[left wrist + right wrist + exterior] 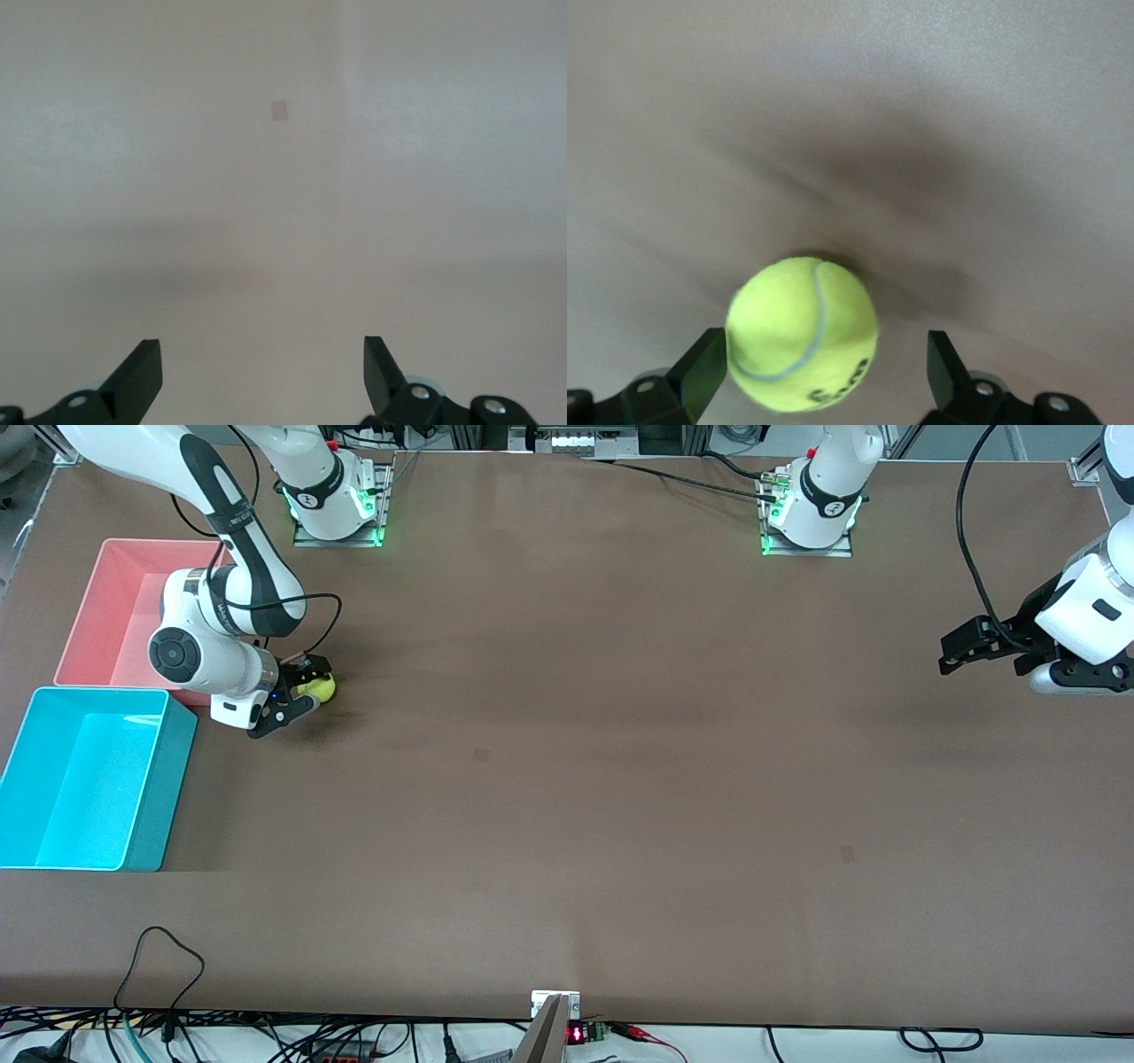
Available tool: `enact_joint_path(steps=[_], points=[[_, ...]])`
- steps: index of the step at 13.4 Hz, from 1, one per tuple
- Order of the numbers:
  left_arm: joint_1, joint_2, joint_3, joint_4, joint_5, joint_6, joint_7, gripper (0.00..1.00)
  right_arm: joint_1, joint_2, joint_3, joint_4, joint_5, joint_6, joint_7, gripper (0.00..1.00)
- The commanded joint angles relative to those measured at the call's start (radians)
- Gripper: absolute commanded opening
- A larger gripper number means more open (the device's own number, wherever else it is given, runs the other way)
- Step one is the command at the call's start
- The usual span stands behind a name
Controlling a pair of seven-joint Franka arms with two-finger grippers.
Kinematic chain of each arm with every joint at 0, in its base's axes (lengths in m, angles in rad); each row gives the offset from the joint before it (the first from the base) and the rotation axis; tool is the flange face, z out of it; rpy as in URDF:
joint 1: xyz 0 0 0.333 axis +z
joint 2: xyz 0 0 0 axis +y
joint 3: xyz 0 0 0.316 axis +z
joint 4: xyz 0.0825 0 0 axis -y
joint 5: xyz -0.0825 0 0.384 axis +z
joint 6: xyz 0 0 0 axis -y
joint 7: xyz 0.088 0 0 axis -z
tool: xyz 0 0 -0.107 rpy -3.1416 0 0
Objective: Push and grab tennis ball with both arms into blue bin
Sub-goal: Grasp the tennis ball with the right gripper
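Next, my right gripper grabs the tennis ball (321,688) by its opposite sides, to get it into the blue bin.
The yellow-green tennis ball (321,688) lies on the brown table beside the pink bin's corner nearest the blue bin. My right gripper (299,689) is down at the table, open, with one finger on each side of the ball. In the right wrist view the tennis ball (802,332) sits between the fingers of the right gripper (826,354), close against one finger (704,363) and clear of the other. The blue bin (161,797) stands open-topped at the right arm's end, nearer the front camera than the ball. My left gripper (952,651) waits open over the left arm's end; the left gripper (261,354) holds nothing.
A pink bin (115,615) stands against the blue bin, farther from the front camera, partly under the right arm. A small darker patch (281,110) marks the table under the left gripper. Cables run along the table's front edge (159,957).
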Motion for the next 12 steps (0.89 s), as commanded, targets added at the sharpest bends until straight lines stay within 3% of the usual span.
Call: enact_joint_path(steps=[1, 12], points=[[0.013, -0.027, -0.011, -0.029, -0.003, 0.006, -0.029, 1.0, 0.0, 0.005, 0.006, -0.017, 0.008, 0.025, 0.011, 1.0], [0.013, -0.002, -0.007, 0.015, 0.0, -0.008, -0.017, 1.0, 0.028, 0.044, 0.006, -0.019, 0.008, 0.049, 0.014, 1.0]])
